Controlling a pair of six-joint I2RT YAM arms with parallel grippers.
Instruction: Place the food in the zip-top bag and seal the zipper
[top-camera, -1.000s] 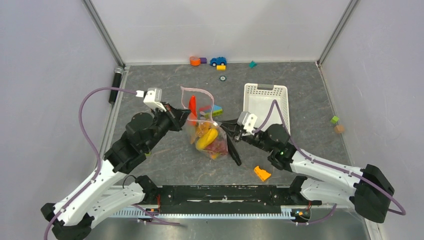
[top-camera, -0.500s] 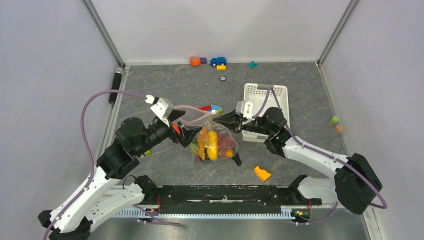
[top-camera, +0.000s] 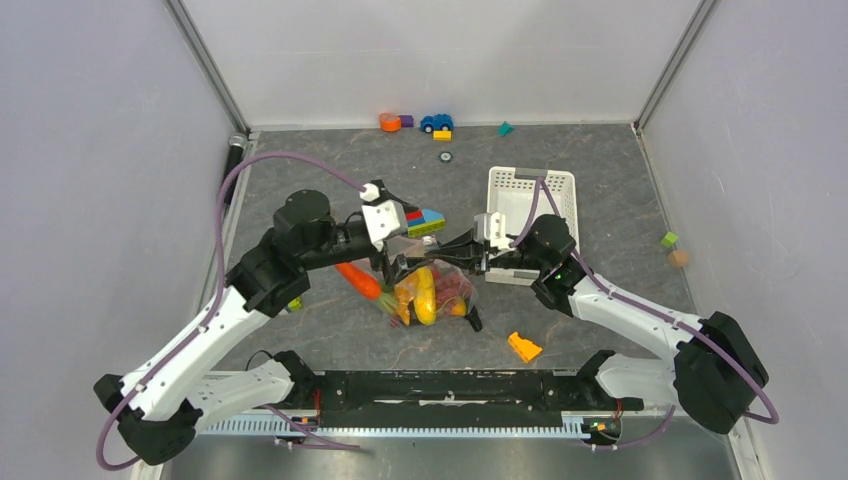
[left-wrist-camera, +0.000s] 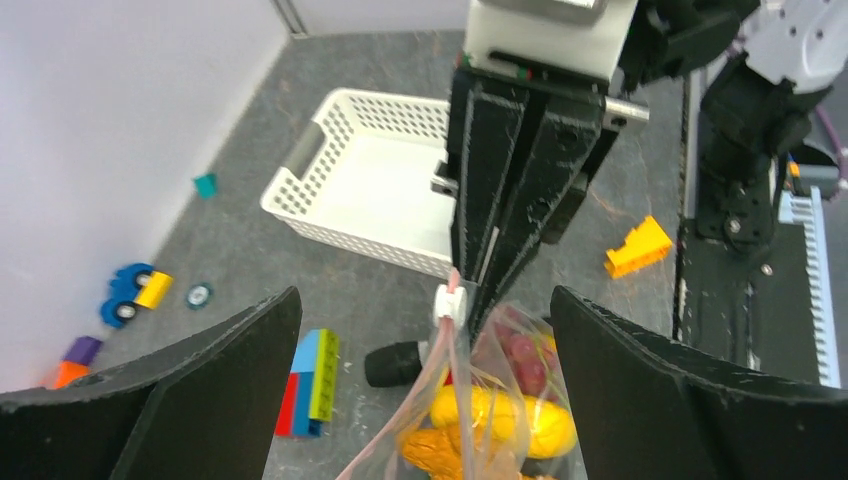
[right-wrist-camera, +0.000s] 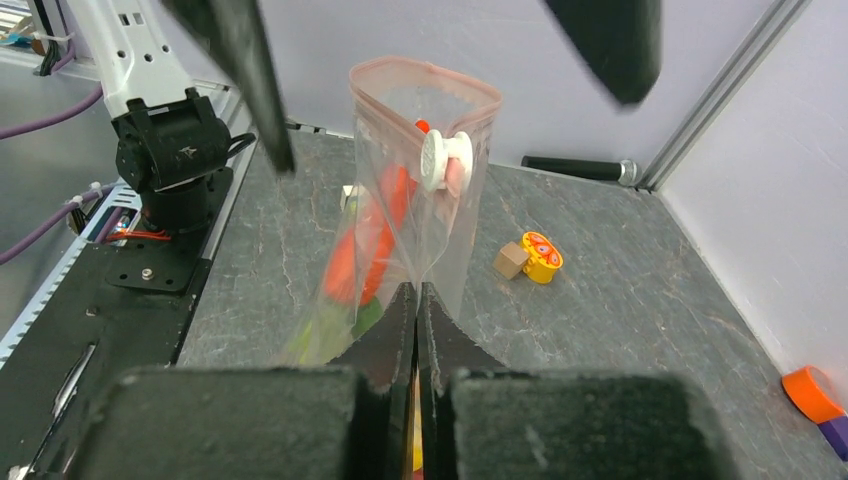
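Observation:
The left gripper grabs the zip-top bag's white slider (right-wrist-camera: 446, 162) across the pink zipper (right-wrist-camera: 425, 72) next. Then it slides the slider along to seal the zipper.
The zip-top bag (top-camera: 428, 292) hangs from my right gripper (top-camera: 446, 254), which is shut on its top edge. Yellow, orange and dark purple food (left-wrist-camera: 500, 420) sits in its bottom. The pink zipper (right-wrist-camera: 425, 72) stands open in a loop, with its white slider (right-wrist-camera: 445, 160) close to my right gripper (right-wrist-camera: 415, 292). My left gripper (top-camera: 400, 262) hovers over the bag with its jaws wide open; in the left wrist view the left gripper (left-wrist-camera: 425, 300) holds nothing. An orange carrot (top-camera: 358, 280) lies at the bag's left side; I cannot tell whether it is inside.
A white lattice basket (top-camera: 530, 205) stands behind the right gripper. Stacked colourful bricks (top-camera: 425, 220) lie behind the bag. An orange wedge block (top-camera: 523, 347) and a black cylinder (top-camera: 470, 318) are in front. Small toys (top-camera: 436, 123) line the back wall.
My left gripper opened, let go of the bag and swung right over it. The bag stayed hanging from the right gripper. The carrot dropped to the lower left.

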